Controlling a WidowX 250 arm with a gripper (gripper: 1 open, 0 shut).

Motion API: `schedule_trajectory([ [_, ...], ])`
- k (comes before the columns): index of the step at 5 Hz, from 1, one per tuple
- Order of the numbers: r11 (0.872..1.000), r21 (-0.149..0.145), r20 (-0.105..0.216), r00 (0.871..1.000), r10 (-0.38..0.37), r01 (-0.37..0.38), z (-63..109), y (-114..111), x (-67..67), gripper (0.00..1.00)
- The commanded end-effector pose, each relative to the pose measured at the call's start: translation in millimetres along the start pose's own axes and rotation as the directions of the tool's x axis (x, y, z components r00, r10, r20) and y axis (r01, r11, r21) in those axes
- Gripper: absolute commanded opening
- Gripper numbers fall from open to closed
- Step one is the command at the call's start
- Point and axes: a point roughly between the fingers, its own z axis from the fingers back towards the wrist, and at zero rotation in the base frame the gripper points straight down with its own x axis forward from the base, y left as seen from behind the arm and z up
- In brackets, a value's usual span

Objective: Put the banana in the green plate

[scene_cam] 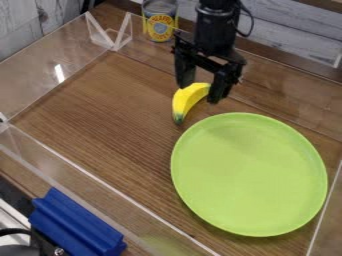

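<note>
I will next grab the banana by its upper end [199,90] to put it in the green plate.
A small yellow banana [189,102] with a dark tip lies on the wooden table, just off the upper-left rim of the large lime-green plate [249,172]. My black gripper [199,88] hangs directly over the banana's upper end, fingers pointing down and spread open, one on each side of the fruit. Nothing is held between them. The plate has nothing on it.
Clear acrylic walls [54,70] fence the table on the left, back and front. A yellow-labelled can [159,22] stands at the back behind the arm. A blue block [78,228] sits at the bottom left outside the wall.
</note>
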Motion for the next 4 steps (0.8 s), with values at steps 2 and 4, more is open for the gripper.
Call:
schedule_trajectory([
  [2,0.999,0.023,0.074,0.996,-0.046,0.044,4.3,18.9,20.4,1.0],
  [4,0.997,0.021,0.076,0.995,-0.071,0.069,-8.6,28.9,32.1,1.0],
])
